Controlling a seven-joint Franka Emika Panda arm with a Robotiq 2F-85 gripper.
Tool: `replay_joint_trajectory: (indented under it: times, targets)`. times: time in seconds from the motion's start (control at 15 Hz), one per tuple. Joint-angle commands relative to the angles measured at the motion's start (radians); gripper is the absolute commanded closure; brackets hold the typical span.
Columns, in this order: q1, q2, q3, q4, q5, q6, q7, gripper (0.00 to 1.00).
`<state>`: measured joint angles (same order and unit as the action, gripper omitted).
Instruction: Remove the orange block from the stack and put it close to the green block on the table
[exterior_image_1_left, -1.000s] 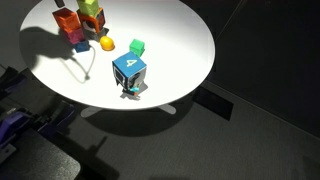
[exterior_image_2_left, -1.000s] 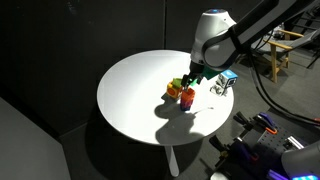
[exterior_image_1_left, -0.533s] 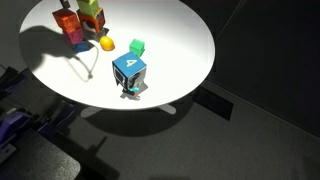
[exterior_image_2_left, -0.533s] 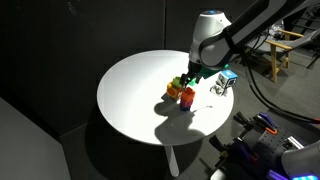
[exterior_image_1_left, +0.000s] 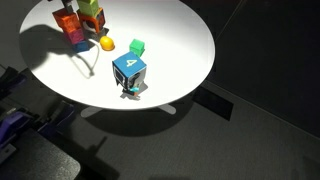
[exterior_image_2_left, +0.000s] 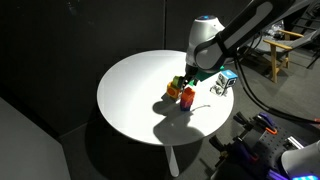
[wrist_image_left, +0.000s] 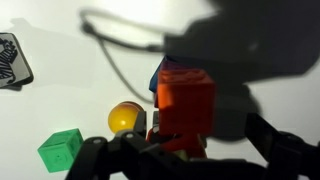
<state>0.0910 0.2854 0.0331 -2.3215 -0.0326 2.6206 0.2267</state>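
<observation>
My gripper comes down, before it closes on the orange block, since my wide-open fingers are above the orange block's top (exterior_image_1_left: 67, 17) (wrist_image_left: 187, 101).
The orange block (wrist_image_left: 185, 100) fills the middle of the wrist view, on top of the stack, whose blue piece (wrist_image_left: 166, 70) peeks out behind it. In an exterior view the orange block (exterior_image_1_left: 67, 18) sits on the magenta block (exterior_image_1_left: 75, 33) at the table's far left. My gripper (wrist_image_left: 182, 150) is open, with one finger on each side of the orange block; I cannot tell whether they touch it. It hovers over the blocks in an exterior view (exterior_image_2_left: 189, 80). The green block (exterior_image_1_left: 137, 46) lies alone on the white table (exterior_image_1_left: 180, 40); it also shows in the wrist view (wrist_image_left: 60, 150).
A yellow-orange ball (exterior_image_1_left: 107, 44) lies between the stack and the green block, and shows in the wrist view (wrist_image_left: 125, 117). A pile topped by a yellow-green block (exterior_image_1_left: 91, 8) stands beside the stack. A big blue numbered cube (exterior_image_1_left: 129, 72) stands near the table's front edge.
The arm has shifted slightly over the stack. The blocks have not moved.
</observation>
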Motion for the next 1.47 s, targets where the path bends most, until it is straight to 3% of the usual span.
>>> replay_joint_trajectory:
  times: [0.0,0.87,1.0,1.13,1.33,1.4]
  targets:
    - [0.025,0.033,-0.023,0.042,-0.026,-0.027,0.033,0.00]
    - [0.065,0.101,-0.056,0.083,-0.049,-0.037,0.047,0.00]
    - [0.073,0.108,-0.063,0.088,-0.057,-0.040,0.051,0.25]
    - [0.079,0.109,-0.067,0.091,-0.067,-0.047,0.052,0.44]
    - [0.085,0.095,-0.076,0.091,-0.083,-0.063,0.063,0.68]
    - [0.085,0.088,-0.078,0.092,-0.088,-0.073,0.066,0.70]
